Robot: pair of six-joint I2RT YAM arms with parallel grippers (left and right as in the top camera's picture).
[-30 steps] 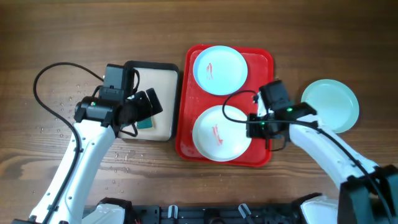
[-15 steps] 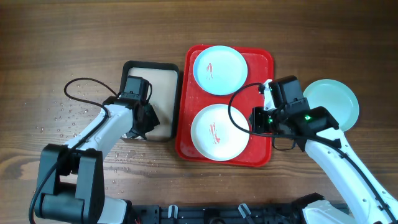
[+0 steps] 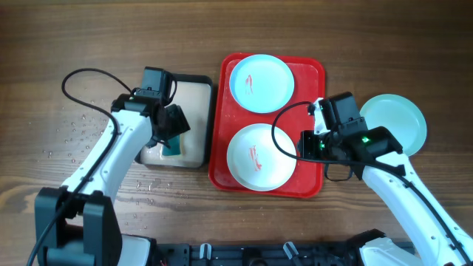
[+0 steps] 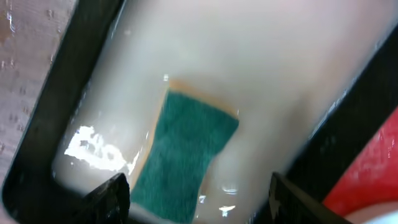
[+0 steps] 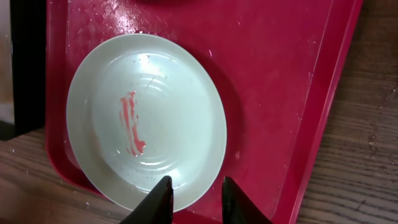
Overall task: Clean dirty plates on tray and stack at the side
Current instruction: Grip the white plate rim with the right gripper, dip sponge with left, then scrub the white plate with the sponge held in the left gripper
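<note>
Next, the right gripper grabs the white plate's rim (image 3: 293, 162) on the side away from the beige tray (image 3: 194, 92), which leaves the plate's smeared side free to clean, then stack.
The red tray (image 3: 314, 74) holds a pale blue plate (image 3: 260, 83) with a red smear at the back and a white plate (image 3: 262, 157) with a red smear at the front. Another pale blue plate (image 3: 394, 125) lies on the table to the right of the tray. My right gripper (image 5: 194, 194) is open high above the white plate's (image 5: 146, 146) right rim. My left gripper (image 4: 196, 199) is open above a green sponge (image 4: 185, 155) that lies in the black-rimmed beige tray (image 3: 194, 92).
Water drops lie on the wood left of the beige tray. The beige tray's black rim (image 4: 68, 93) and the red tray's edge (image 4: 367, 168) flank the sponge in the left wrist view. Bare wood (image 5: 367, 155) shows right of the red tray.
My left gripper came down and shifted slightly, uncovering the green sponge in the beige tray. My right gripper rose and opened a little above the white plate's right rim.
</note>
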